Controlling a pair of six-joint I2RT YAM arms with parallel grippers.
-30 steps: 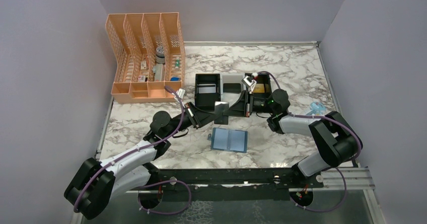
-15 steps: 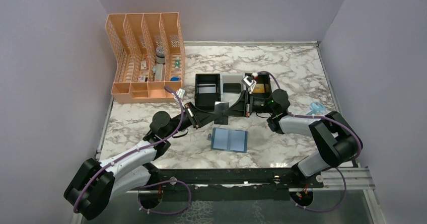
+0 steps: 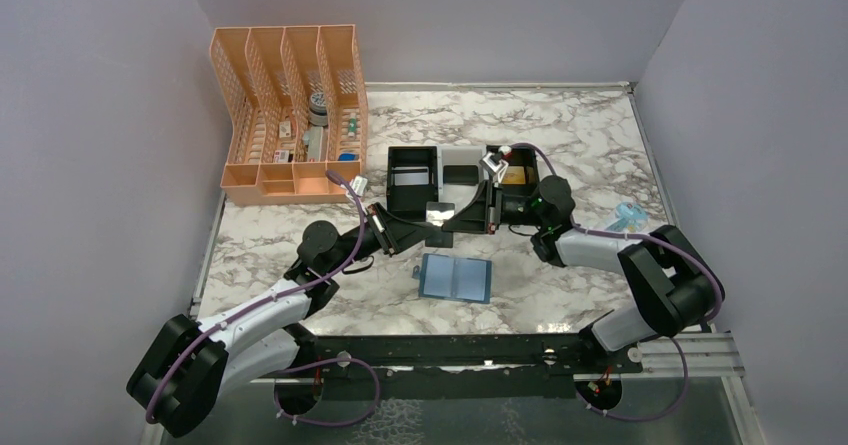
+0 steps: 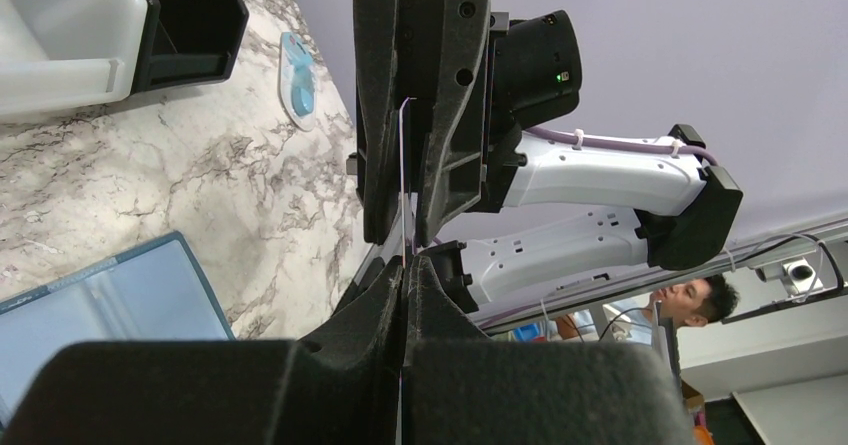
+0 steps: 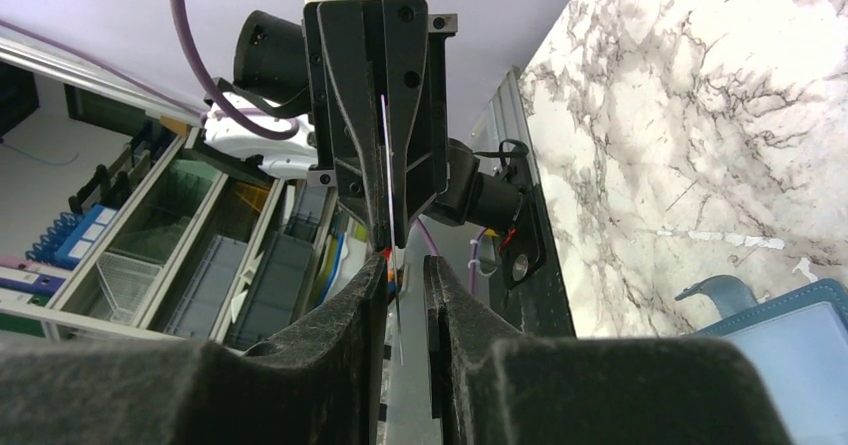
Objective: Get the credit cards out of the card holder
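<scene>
My right gripper closes on the card next. The card's edge (image 3: 448, 226) reaches well past its fingers, between both, so closing now would catch the card.
The teal-blue card holder (image 3: 455, 278) lies open and flat on the marble table, below both grippers; it also shows in the left wrist view (image 4: 100, 305) and the right wrist view (image 5: 790, 355). My left gripper (image 3: 425, 223) is shut on a black card (image 3: 437, 214), held in the air and seen edge-on in the left wrist view (image 4: 402, 165). My right gripper (image 3: 470, 215) faces it with its jaws slightly apart around the card's far edge (image 5: 385, 145). A black card (image 3: 460, 174) and a gold card (image 3: 517, 176) lie in the tray.
A black-and-white three-compartment tray (image 3: 441, 154) stands behind the grippers. A peach desk organizer (image 3: 290, 115) with small items stands at the back left. A small light-blue object (image 3: 628, 213) lies at the right. Grey walls enclose the table.
The black card between the grippers has hardly moved and shows about the same face from above. Both arms have barely moved.
</scene>
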